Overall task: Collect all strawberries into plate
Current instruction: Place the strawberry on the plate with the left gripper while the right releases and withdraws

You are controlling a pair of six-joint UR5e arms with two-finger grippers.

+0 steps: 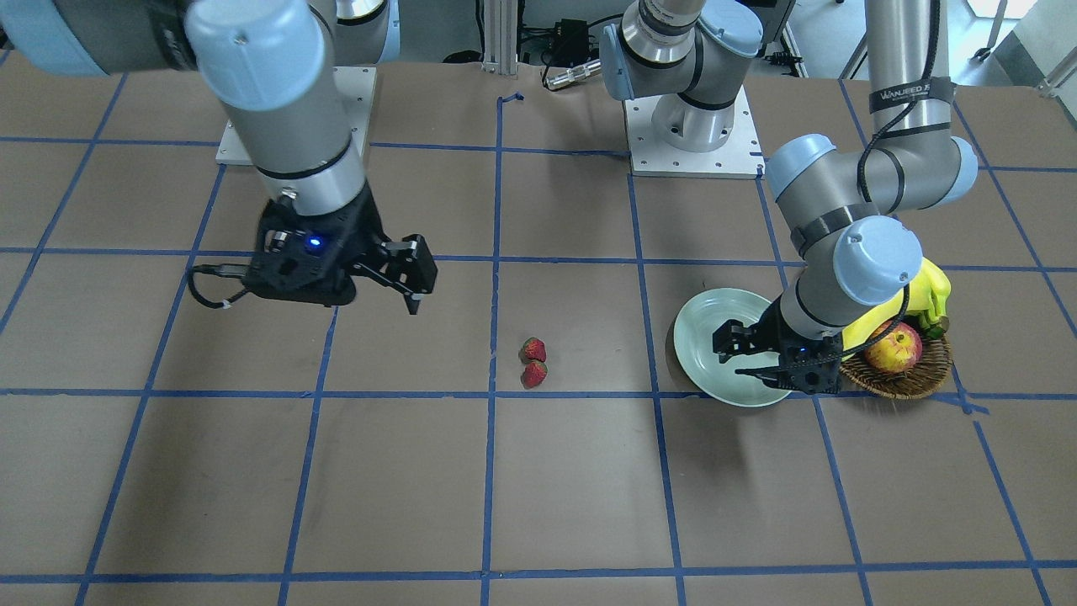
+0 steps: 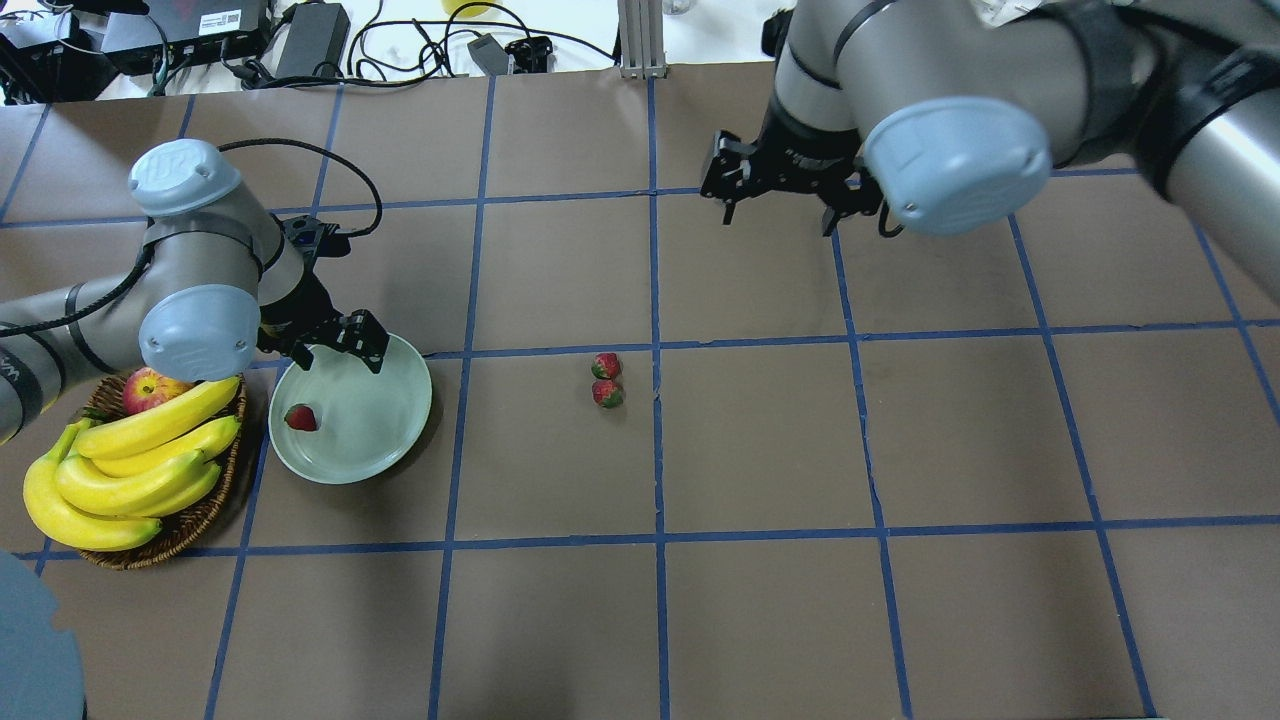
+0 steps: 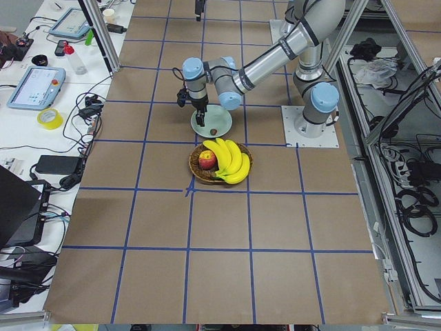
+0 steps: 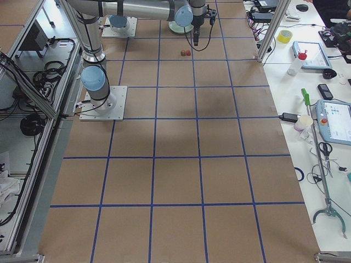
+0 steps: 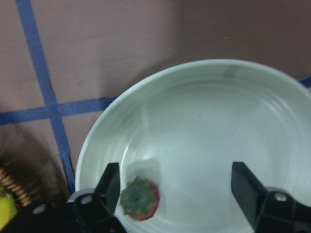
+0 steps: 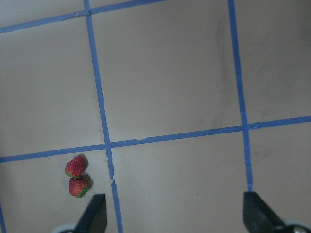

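My left gripper grabs one strawberry of the pair on the tabletop next, by its red body [image 1: 532,349], to collect it into the plate.
One strawberry [image 2: 301,418] lies in the pale mint plate [image 2: 380,450], near its edge on the basket side; it also shows in the left wrist view [image 5: 140,199]. Two more strawberries [image 2: 606,366] [image 2: 608,394] lie side by side, touching, on the brown table near its middle, also in the front view [image 1: 533,349] [image 1: 534,374] and right wrist view [image 6: 76,166] [image 6: 77,187]. My left gripper [image 2: 338,355] is open and empty just above the plate's far rim. My right gripper [image 2: 780,215] is open and empty, high above the table, beyond and to the right of the two berries.
A brown wicker basket [image 2: 190,520] with bananas [image 2: 130,470] and a red-yellow apple [image 2: 150,388] stands right beside the plate, on its left. Blue tape lines [image 2: 655,450] grid the table. Cables and power bricks [image 2: 310,40] lie past the far edge.
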